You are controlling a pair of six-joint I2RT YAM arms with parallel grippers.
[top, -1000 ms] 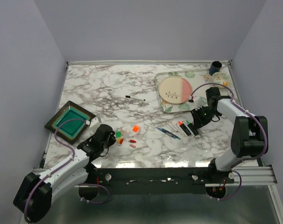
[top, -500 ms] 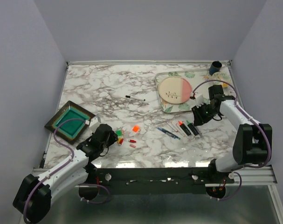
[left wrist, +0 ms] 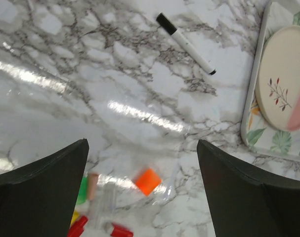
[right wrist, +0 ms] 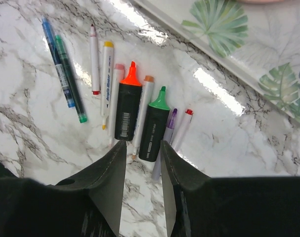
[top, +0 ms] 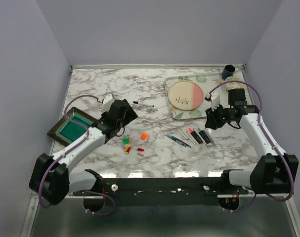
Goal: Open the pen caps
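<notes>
The left gripper grabs the white pen beside its black cap next. This leaves the far part of the pen's body free for my right gripper's handover.
Several loose pen caps lie in a small cluster: an orange cap, a green cap and red caps. My left gripper hovers above and behind them, wide open and empty. A white pen with a black cap lies farther back. My right gripper hangs over a row of uncapped pens, its jaws a little apart with nothing between them. Below it lie the orange highlighter and green highlighter.
A leaf-patterned tray holding a pink and cream plate stands at the back right. A dark square dish with a green centre sits at the left. A dark cup stands in the far right corner.
My left gripper has opened wide, lifted off the cap cluster and swung back toward the capped pen. The right gripper has drawn back a little from the pen row.
</notes>
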